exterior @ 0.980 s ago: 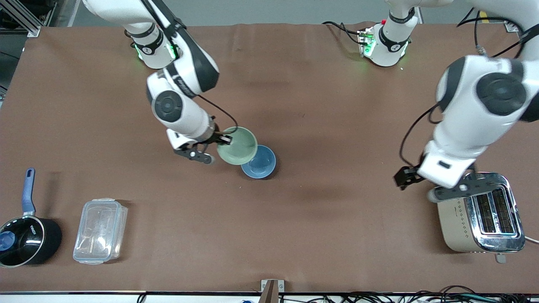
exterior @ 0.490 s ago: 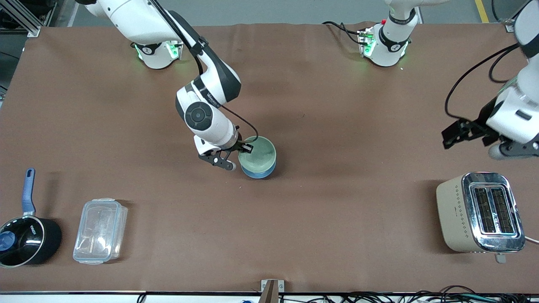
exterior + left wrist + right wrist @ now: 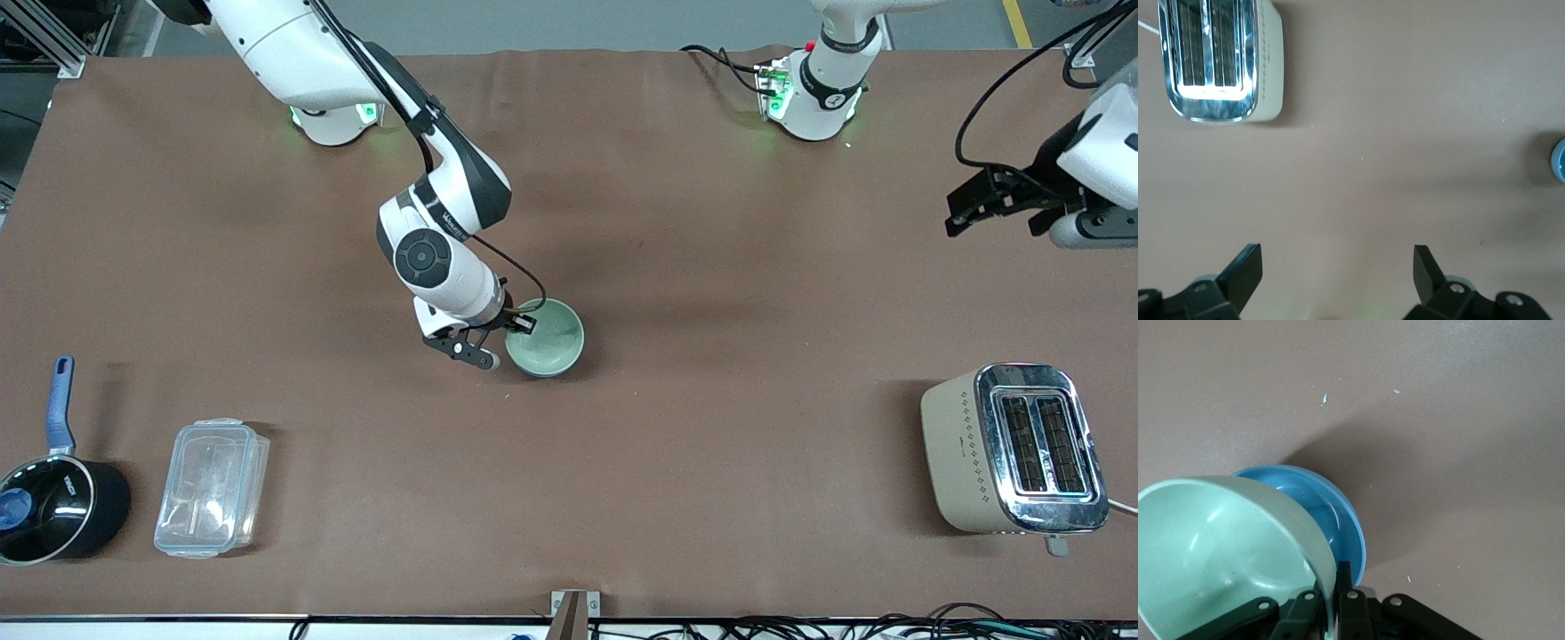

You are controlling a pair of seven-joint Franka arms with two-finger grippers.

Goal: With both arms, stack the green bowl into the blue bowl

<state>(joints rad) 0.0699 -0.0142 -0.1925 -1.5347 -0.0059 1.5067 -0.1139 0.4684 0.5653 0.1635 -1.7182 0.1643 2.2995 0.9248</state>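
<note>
I will let go of the green bowl [image 3: 1218, 547] with my right gripper, as it sits inside the blue bowl's rim [image 3: 1359, 540] in the right wrist view and would stay nested.
The pale green bowl [image 3: 544, 338] rests tilted inside the blue bowl, which it almost hides in the front view. In the right wrist view the green bowl [image 3: 1225, 553] leans in the blue bowl [image 3: 1338, 513], whose sky-blue inside shows past its rim. My right gripper [image 3: 518, 324] is shut on the green bowl's rim, one finger inside and one outside, as the right wrist view [image 3: 1335, 603] shows. My left gripper [image 3: 965, 209] is open and empty, up in the air over the left arm's end of the table; the left wrist view [image 3: 1337, 270] shows only bare cloth between its fingers.
A beige and chrome toaster [image 3: 1013, 449] stands at the left arm's end, near the front camera, and shows in the left wrist view [image 3: 1221, 60]. A clear plastic container [image 3: 212, 487] and a black saucepan [image 3: 53, 507] with a blue handle stand at the right arm's end.
My right gripper carried the green bowl over the blue bowl and lowered it in. My left gripper rose from over the toaster and drew back toward its base.
</note>
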